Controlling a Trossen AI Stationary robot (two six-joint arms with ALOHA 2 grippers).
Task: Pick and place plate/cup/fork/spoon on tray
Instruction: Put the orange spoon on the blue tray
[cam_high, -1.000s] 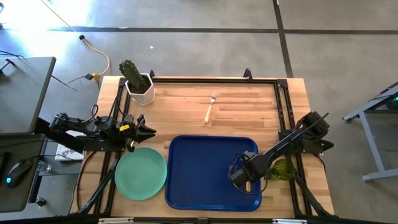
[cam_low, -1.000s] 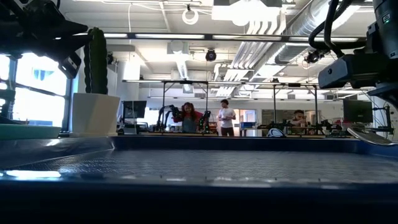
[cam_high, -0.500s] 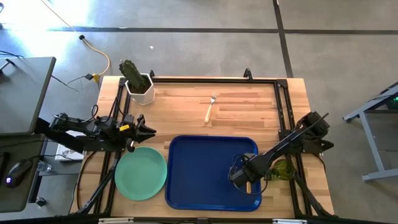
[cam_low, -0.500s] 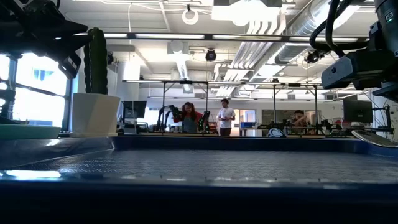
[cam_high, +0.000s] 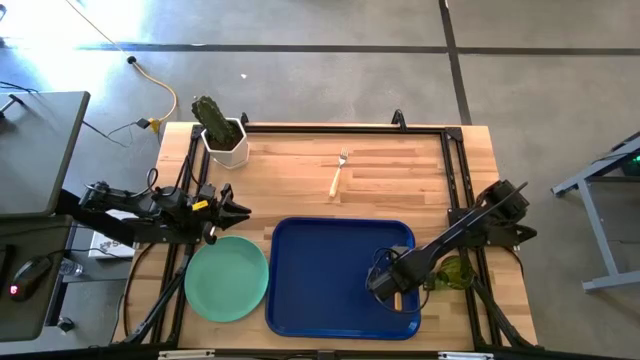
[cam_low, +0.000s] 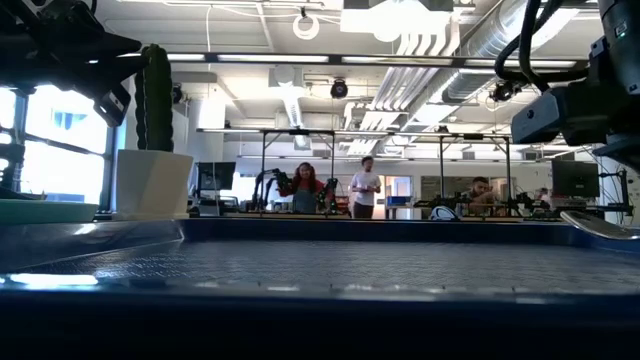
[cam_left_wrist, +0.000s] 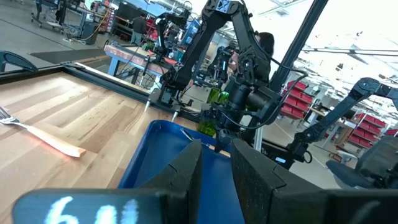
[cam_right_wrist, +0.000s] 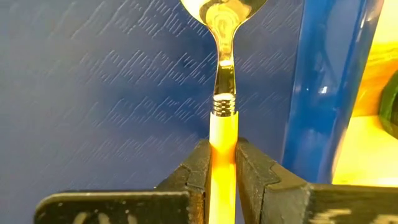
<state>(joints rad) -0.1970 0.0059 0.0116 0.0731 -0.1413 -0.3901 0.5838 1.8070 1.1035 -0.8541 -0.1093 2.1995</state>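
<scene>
My right gripper opens now, since the spoon's handle (cam_high: 398, 301) lies low over the blue tray (cam_high: 320, 270) inside the tray's rim.
The spoon (cam_right_wrist: 222, 74), silver bowl and orange-tan handle, is over the near right corner of the blue tray (cam_high: 320, 270), with my right gripper (cam_high: 397, 293) shut on it. Its bowl (cam_low: 600, 226) shows in the low view. The green cup (cam_high: 456, 272) stands on the table just right of the tray. Left of the tray, the mint-green plate (cam_high: 227, 278) lies flat on the table. The fork (cam_high: 338, 172) lies on the wood behind the tray. My left gripper (cam_high: 243, 211) waits above the table's left edge, level, narrowly open and holding nothing. My right gripper pinches the spoon's orange handle (cam_right_wrist: 222, 127) between its two fingers, close to the end where the metal neck begins. The fingers point down from above and lie across the handle. The bowl (cam_right_wrist: 222, 9) sticks out over the tray floor; whether it touches the floor I cannot tell.
A white pot with a cactus (cam_high: 222, 135) stands at the table's far left corner. Dark frame rails (cam_high: 455, 170) run along the table's left, far and right sides. The tray's raised rim (cam_right_wrist: 323, 93) lies close to the spoon. People stand far off in the room behind.
</scene>
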